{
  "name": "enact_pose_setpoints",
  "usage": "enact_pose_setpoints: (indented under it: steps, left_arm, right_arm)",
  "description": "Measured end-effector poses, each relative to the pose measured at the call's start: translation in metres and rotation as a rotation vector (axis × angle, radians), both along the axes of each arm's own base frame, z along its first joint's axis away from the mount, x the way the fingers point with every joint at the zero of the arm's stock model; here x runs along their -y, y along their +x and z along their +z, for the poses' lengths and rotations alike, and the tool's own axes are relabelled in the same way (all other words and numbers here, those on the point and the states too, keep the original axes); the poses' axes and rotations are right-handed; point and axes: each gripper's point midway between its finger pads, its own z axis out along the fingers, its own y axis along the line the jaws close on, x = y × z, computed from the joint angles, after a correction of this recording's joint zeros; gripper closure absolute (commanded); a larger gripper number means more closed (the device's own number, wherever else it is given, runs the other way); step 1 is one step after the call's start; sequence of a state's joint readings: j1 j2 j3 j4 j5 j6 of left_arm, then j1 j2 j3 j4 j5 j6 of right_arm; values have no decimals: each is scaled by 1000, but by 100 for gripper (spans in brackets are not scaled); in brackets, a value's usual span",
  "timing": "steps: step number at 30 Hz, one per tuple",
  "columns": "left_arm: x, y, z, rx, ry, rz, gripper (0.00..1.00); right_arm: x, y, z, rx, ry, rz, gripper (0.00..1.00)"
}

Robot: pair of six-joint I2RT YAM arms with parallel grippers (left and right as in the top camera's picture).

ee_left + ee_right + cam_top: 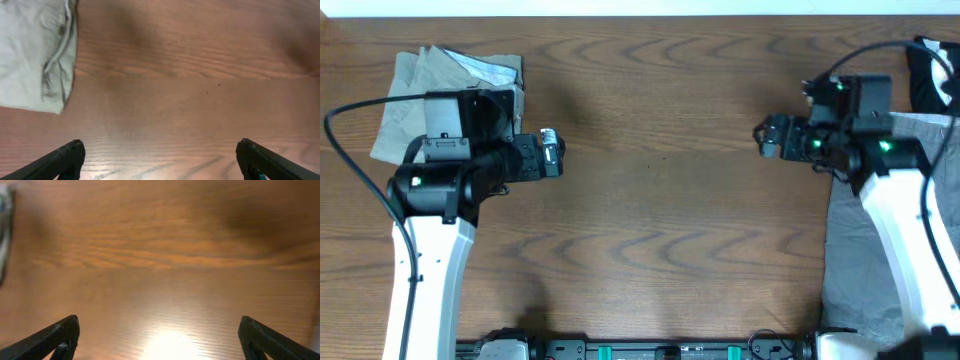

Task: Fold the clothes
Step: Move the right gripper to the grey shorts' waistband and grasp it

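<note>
The mid-grey shorts [850,260] need to be spread in the middle of the table for folding, so my right gripper will next grab them by their outward waistband corner that faces empty wood.
The mid-grey shorts [850,260] lie spread at the right edge of the table, partly under my right arm. My right gripper [763,135] hangs over bare wood to their upper left, apart from them. In the right wrist view it [160,337] is open and empty, and a sliver of the shorts shows at the lower right edge of that view. My left gripper [552,155] is at the left over bare wood. In the left wrist view it [160,160] is open and empty.
Folded beige-khaki shorts [410,90] lie at the back left, partly under my left arm, and show in the left wrist view [35,55]. A black-and-white garment [930,75] lies at the back right corner. The brown wooden table [660,230] spans the middle.
</note>
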State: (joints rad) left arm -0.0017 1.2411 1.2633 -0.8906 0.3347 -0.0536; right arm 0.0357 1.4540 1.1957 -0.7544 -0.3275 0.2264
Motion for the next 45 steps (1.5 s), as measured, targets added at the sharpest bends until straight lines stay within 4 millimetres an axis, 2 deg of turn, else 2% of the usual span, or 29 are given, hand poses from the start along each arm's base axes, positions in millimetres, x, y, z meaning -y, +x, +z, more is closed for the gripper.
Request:
enact_pose_setpoints:
  steps: [4,7,11,15,18,22,26,30,33,37,45]
  left_arm:
    - [4,-1,1,1,-19,-13,2]
    - [5,-1,2,1,-25,-18,2]
    - [5,-1,2,1,-27,-19,2]
    - [6,-1,2,1,-27,-19,2]
    - [6,-1,2,1,-27,-19,2]
    - [6,-1,2,2,-27,-19,2]
    - [6,-1,2,2,-28,-19,2]
    - [6,-2,2,-1,-32,-20,2]
    - [8,-3,2,-5,-41,-26,2]
    - [9,-5,0,-18,-47,-30,2]
    - [9,-6,0,-20,-47,-30,2]
  right_arm:
    - [-4,0,-15,-69,40,-27,1]
    - [11,9,-16,-42,-20,-88,1]
    - [54,31,-9,41,-114,-225,1]
    - [107,52,-8,90,-167,-369,9]
    - [142,68,-19,99,-190,-454,9]
    - [173,84,-57,16,-212,-508,13]
    - [185,102,-84,-67,-230,-512,17]
    - [197,124,-88,-93,-265,-524,17]
    - [203,133,-89,-97,-282,-529,21]
    - [204,130,-102,-137,-296,-528,22]
    - [210,112,-149,-269,-323,-529,26]
